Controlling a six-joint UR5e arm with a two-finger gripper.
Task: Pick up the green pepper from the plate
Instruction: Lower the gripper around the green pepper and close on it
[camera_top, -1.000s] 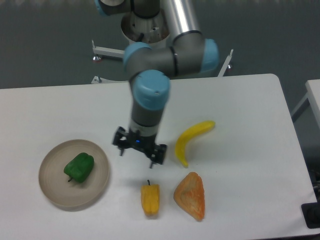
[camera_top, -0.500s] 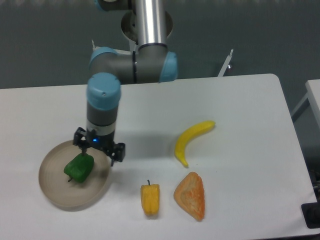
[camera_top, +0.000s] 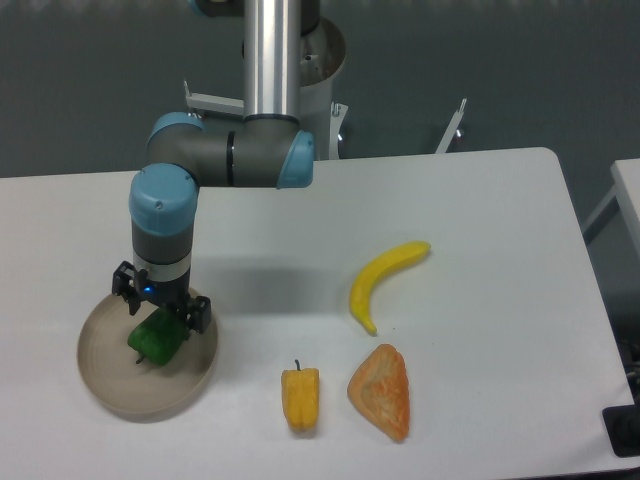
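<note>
I need to grab the pepper by its top (camera_top: 166, 327) next with my gripper. Then I need to pick up the green pepper from the round beige plate (camera_top: 110, 385).
The green pepper (camera_top: 155, 342) lies on the round beige plate (camera_top: 110, 385) at the front left of the table. My gripper (camera_top: 160, 312) hangs straight over the pepper, its two fingers spread to either side of the pepper's upper part. The jaws stand open and the gripper body hides the pepper's top. The pepper still rests on the plate.
A yellow-orange pepper (camera_top: 301, 398) with a dark stem lies right of the plate. An orange wedge-shaped food item (camera_top: 382, 391) sits beside it and a banana (camera_top: 384, 279) lies behind that. The arm's base stands at the table's back edge.
The arm has swung left from the table's middle to above the plate. The gripper now sits over the green pepper and is lower than half a second ago.
</note>
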